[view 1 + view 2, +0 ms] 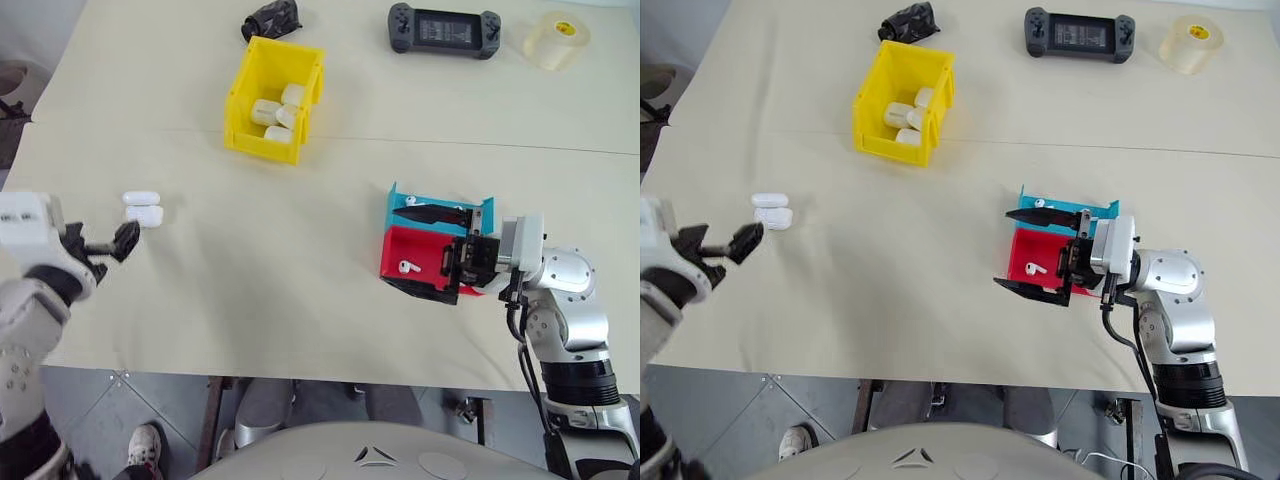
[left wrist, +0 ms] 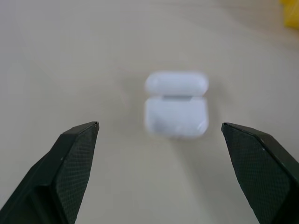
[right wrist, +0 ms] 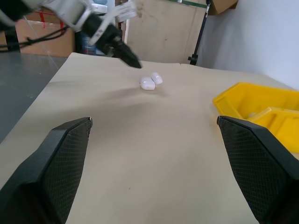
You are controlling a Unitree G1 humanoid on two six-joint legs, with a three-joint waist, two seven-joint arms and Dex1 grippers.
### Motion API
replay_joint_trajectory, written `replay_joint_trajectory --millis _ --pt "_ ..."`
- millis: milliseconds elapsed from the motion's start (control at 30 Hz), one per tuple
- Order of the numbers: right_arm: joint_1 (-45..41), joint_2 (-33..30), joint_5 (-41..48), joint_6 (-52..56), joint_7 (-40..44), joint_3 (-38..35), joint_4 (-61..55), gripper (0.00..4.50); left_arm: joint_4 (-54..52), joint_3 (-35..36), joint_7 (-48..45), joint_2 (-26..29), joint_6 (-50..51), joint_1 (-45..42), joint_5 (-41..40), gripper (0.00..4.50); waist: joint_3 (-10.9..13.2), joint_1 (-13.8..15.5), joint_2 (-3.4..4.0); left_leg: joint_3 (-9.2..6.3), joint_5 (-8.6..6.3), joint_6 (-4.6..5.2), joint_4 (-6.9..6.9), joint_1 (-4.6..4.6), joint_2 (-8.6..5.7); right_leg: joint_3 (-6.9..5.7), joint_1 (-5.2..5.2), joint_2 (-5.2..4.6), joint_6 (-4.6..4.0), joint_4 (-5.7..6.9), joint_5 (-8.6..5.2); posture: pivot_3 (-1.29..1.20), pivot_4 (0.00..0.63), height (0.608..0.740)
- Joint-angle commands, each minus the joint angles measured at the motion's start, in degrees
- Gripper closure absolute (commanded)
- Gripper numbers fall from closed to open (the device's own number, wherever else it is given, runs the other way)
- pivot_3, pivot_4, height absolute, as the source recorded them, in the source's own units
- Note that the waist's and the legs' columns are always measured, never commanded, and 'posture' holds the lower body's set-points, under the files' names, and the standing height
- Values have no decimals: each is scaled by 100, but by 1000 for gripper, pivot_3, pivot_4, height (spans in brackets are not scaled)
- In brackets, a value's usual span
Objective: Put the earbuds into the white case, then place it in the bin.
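My left gripper's fingers still stop short of the case, so it is too early to close. The left gripper should move about 4 cm toward the white case (image 1: 143, 214) (image 2: 176, 114) and about 2 cm down first.
The white case (image 1: 146, 214) lies on the table at the left with its lid flipped open. My left gripper (image 1: 118, 240) hangs just short of it, open; in the left wrist view the case (image 2: 175, 115) sits ahead of the spread fingers. One earbud (image 1: 408, 267) lies in the red tray (image 1: 400, 248), and another earbud (image 1: 410, 200) in the blue tray (image 1: 445, 205). My right gripper (image 1: 1025, 252) is open over those trays with nothing held, one finger above the blue tray and one at the red tray's near edge. The yellow bin (image 1: 245, 95) stands further back, with several white cases inside.
A black handheld console (image 1: 445, 30), a clear tape roll (image 1: 556, 40) and a crumpled black object (image 1: 271, 18) lie along the table's far side. The table's front edge runs close below both grippers. Bare tabletop spreads between the case and the trays.
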Motion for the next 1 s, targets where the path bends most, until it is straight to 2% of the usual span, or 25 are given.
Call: replay_joint_trajectory --millis 33,333,767,1000 --pt "7 -19 118 28 4 -12 -242 0 314 -90 166 22 1123 -704 206 25 0 -41 0 1 0 0 -2 0 0 0 -1 2 0 2 0 0 150 740" --pt "168 35 99 54 -193 -12 -508 0 1251 -707 404 121 1256 -1387 627 25 1 -107 -1 0 5 -13 -1 -1 5 -1 -5 6 0 8 0 0 150 740" --pt "322 141 92 88 -474 49 -793 0 2030 -1370 -105 357 1224 -1958 1126 25 0 -107 -1 0 6 -15 1 -1 2 1 -9 5 0 19 0 0 150 740" --pt "323 159 82 112 -666 93 -920 0 2150 -1670 -493 523 1226 -1951 1323 25 0 -111 -1 1 7 -16 1 -1 3 1 -11 5 0 23 0 0 150 740"
